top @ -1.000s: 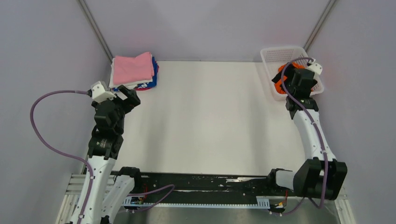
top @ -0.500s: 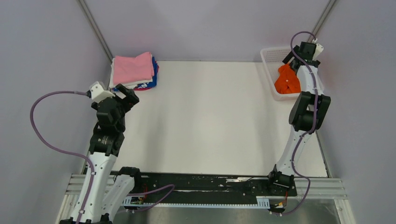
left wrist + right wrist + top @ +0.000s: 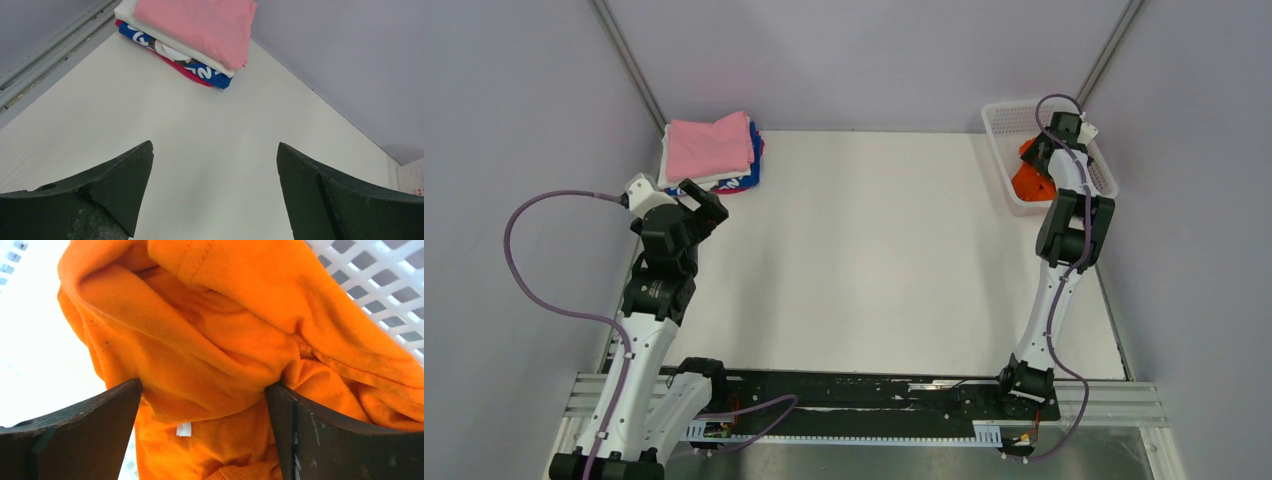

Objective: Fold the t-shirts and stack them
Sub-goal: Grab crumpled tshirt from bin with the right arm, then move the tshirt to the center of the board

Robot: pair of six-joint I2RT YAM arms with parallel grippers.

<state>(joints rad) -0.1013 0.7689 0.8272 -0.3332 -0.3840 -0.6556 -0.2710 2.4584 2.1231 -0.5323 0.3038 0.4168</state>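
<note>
The orange cloth has its fold bunched between my right gripper's fingers, which press into it, so my gripper should close. Closing now would catch the fold.
An orange t-shirt (image 3: 1028, 178) (image 3: 215, 350) lies crumpled in the white mesh basket (image 3: 1004, 120) at the back right. My right gripper (image 3: 1046, 152) (image 3: 204, 390) is down in the basket with its jaws wide open, one finger on each side of a fold of the orange cloth. A stack of folded t-shirts (image 3: 712, 150) (image 3: 192, 32), pink on top, then white and blue with white print, sits at the back left corner. My left gripper (image 3: 699, 200) (image 3: 214, 150) hovers open just in front of that stack, with nothing between its fingers.
The white table (image 3: 864, 260) runs between the stack and the basket. Grey walls and metal corner posts (image 3: 629, 65) close in the back and sides. Purple cables (image 3: 534, 300) loop off both arms.
The right arm stretched up over the basket and has now dipped its open gripper into the orange shirt. The left arm shifted slightly to the right.
</note>
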